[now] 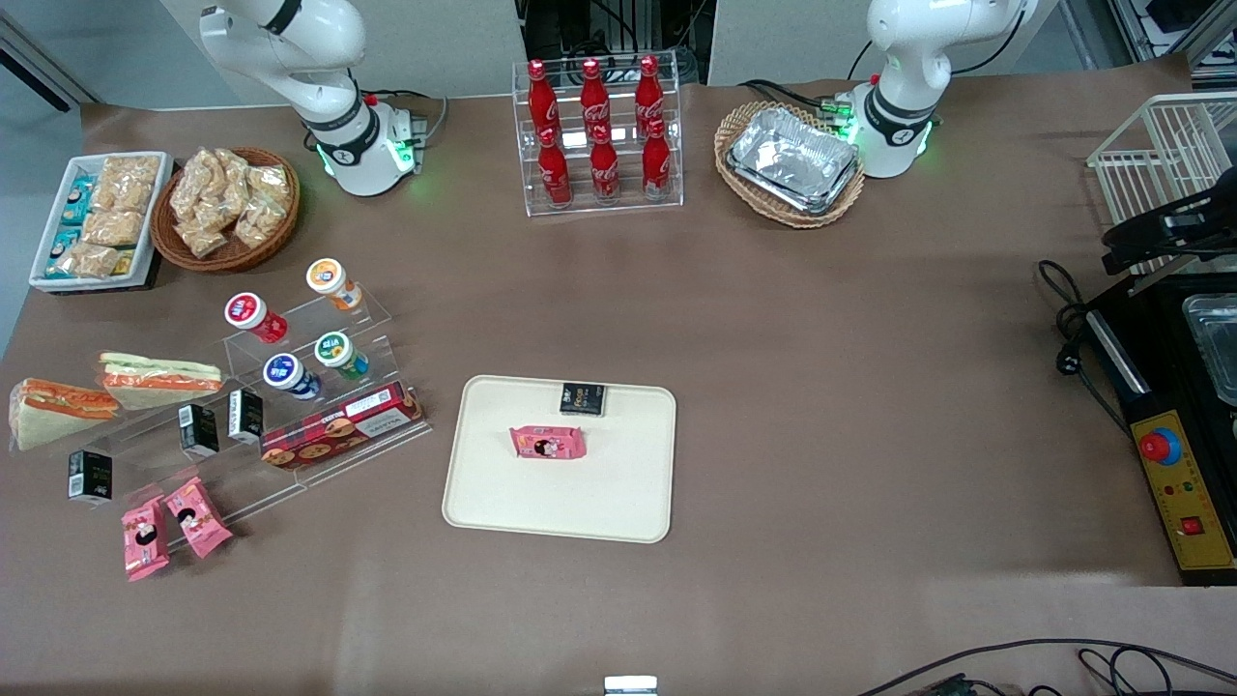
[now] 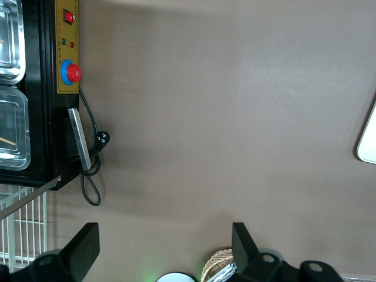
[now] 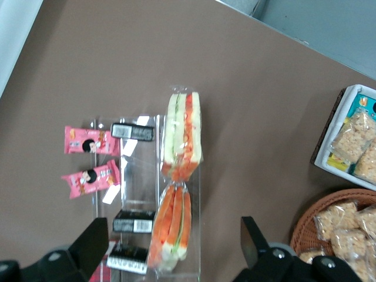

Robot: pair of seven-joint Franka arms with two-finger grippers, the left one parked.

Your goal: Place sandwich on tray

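Observation:
The robot needs to set the wedge onto the cream tray (image 1: pixel 503 493), so its gripper should next grab the orange-filled wedge's wrapped midsection (image 1: pixel 60 412).
The sandwich (image 1: pixel 58 411) is a clear-wrapped wedge of white bread with orange-red filling. It lies at the working arm's end of a clear acrylic step shelf (image 1: pixel 290 329). It also shows in the right wrist view (image 3: pixel 182 135). The cream tray (image 1: pixel 503 493) lies flat mid-table and holds a pink snack packet (image 1: pixel 548 443) and a small black box (image 1: pixel 583 398). My gripper (image 3: pixel 173 222) is out of the front view. It hangs open and empty high above the shelf, and the longer green-and-orange sandwich (image 3: pixel 170 229) shows between its fingers.
That longer sandwich (image 1: pixel 159 377) lies beside the wedge. The shelf also carries capped cups (image 1: pixel 290 377), black boxes (image 1: pixel 198 430), a red biscuit box (image 1: pixel 338 425) and pink packets (image 1: pixel 174 527). A snack basket (image 1: pixel 227 208), white snack tray (image 1: pixel 97 217), cola rack (image 1: pixel 599 135) and foil-tray basket (image 1: pixel 792 164) stand farther back.

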